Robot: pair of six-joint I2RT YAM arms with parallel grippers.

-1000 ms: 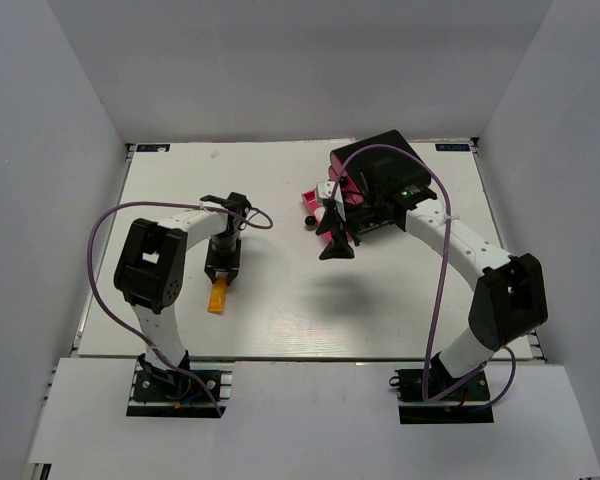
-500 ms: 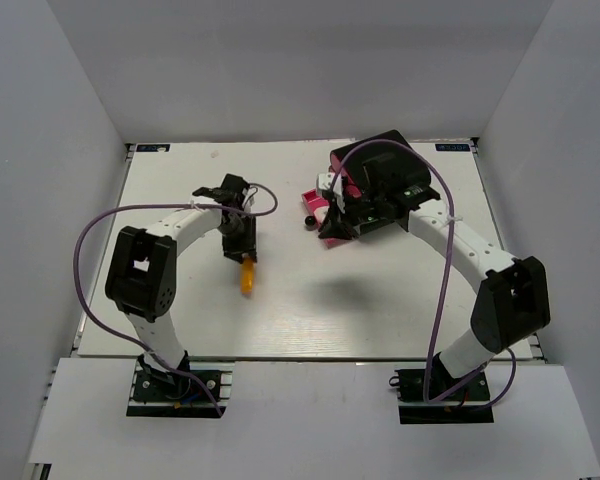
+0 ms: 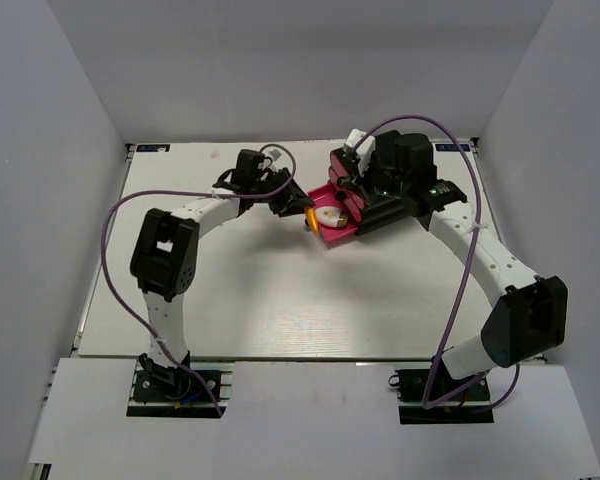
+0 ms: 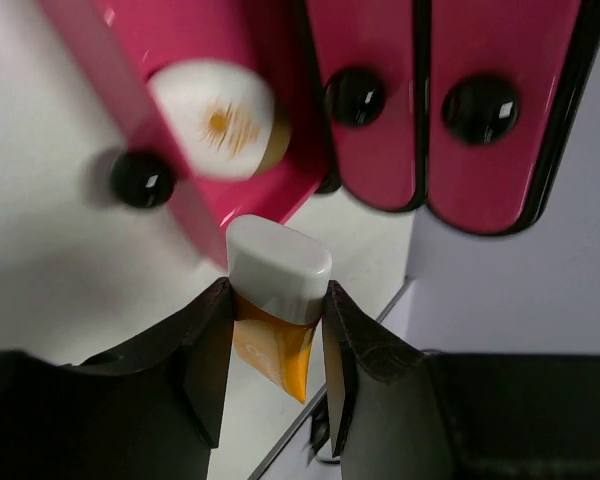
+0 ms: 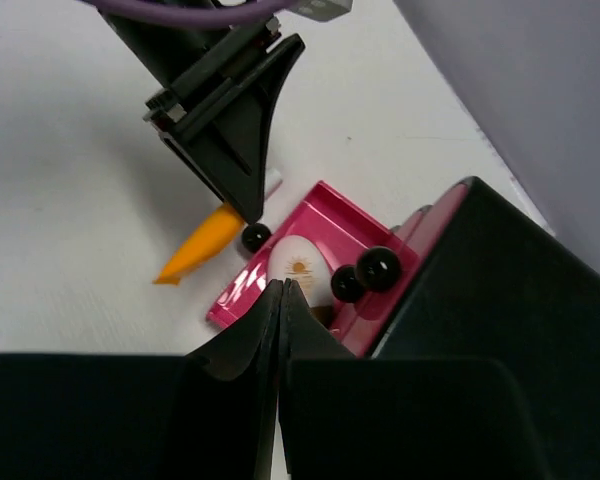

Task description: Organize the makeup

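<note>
The orange tube hangs outside the pink drawer's front side, so my left gripper should move it about 4 cm outward and about 4 cm to the right, over the drawer, before opening, or it would end on the tabletop.
My left gripper is shut on an orange tube with a white cap, holding it just in front of the open pink drawer. In the top view the orange tube hangs at the left corner of that drawer. A white-tan piece with an orange mark lies inside the drawer. My right gripper is shut with nothing between its fingers. It hovers above the drawer, over the black box. The other makeup is out of view.
The black box stands at the back right of the table, with two more pink drawers closed, each with a black knob. The white side walls rise close behind and beside it. The left arm's purple cable loops over the table's left side.
The left arm carried the orange tube from the table's left middle over to the open drawer. The right gripper closed from wide open and drew back up over the box.
</note>
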